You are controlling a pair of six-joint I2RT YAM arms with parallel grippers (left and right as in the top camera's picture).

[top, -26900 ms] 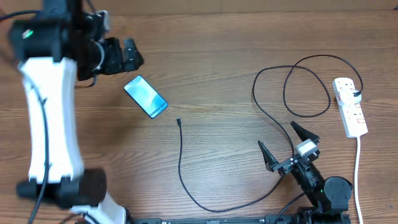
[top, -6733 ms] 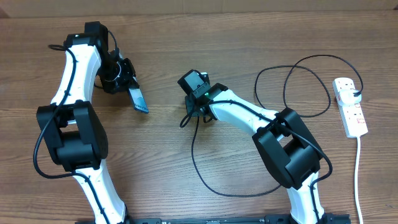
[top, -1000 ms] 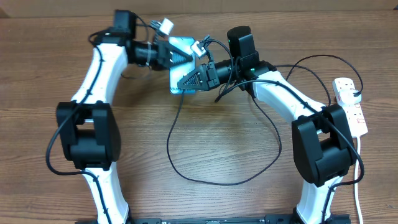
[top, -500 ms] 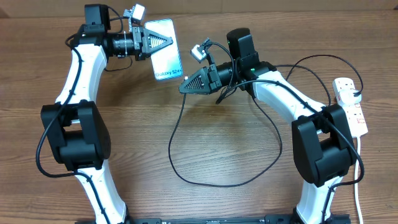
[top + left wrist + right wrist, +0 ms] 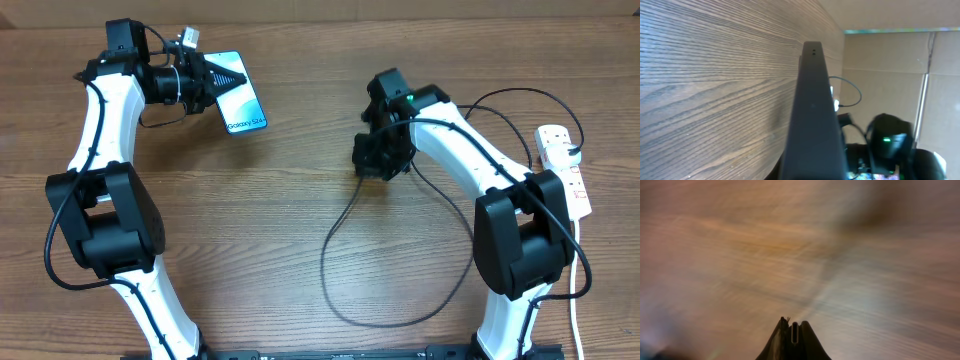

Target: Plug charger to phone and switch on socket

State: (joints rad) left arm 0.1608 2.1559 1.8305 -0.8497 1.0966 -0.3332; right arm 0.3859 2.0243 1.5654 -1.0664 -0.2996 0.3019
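Observation:
My right gripper is closed on the connector tip above the table and should open next to grip it anew, because the connector tip barely sticks out past my fingers.
My left gripper (image 5: 232, 80) is shut on the phone (image 5: 243, 108) and holds it above the table at the far left, its light-blue screen facing up. In the left wrist view the phone (image 5: 812, 110) shows edge-on as a dark bar. My right gripper (image 5: 377, 165) points down at the table's middle, shut on the charger's small connector tip (image 5: 794, 331), whose slot shows between the fingers. The charger's black cable (image 5: 325, 255) hangs from it and loops across the table toward the socket (image 5: 563, 172), a white power strip at the right edge. Phone and connector are well apart.
The socket's white cord (image 5: 575, 270) runs down the right edge of the wooden table (image 5: 250, 230). A white plug (image 5: 572, 150) sits in the strip's far end. The right wrist view is motion-blurred. Brown cardboard (image 5: 890, 60) stands behind the table.
My left arm has carried the phone further left, away from the connector. My right arm has swung from pointing left to pointing down, taking the connector and cable rightward.

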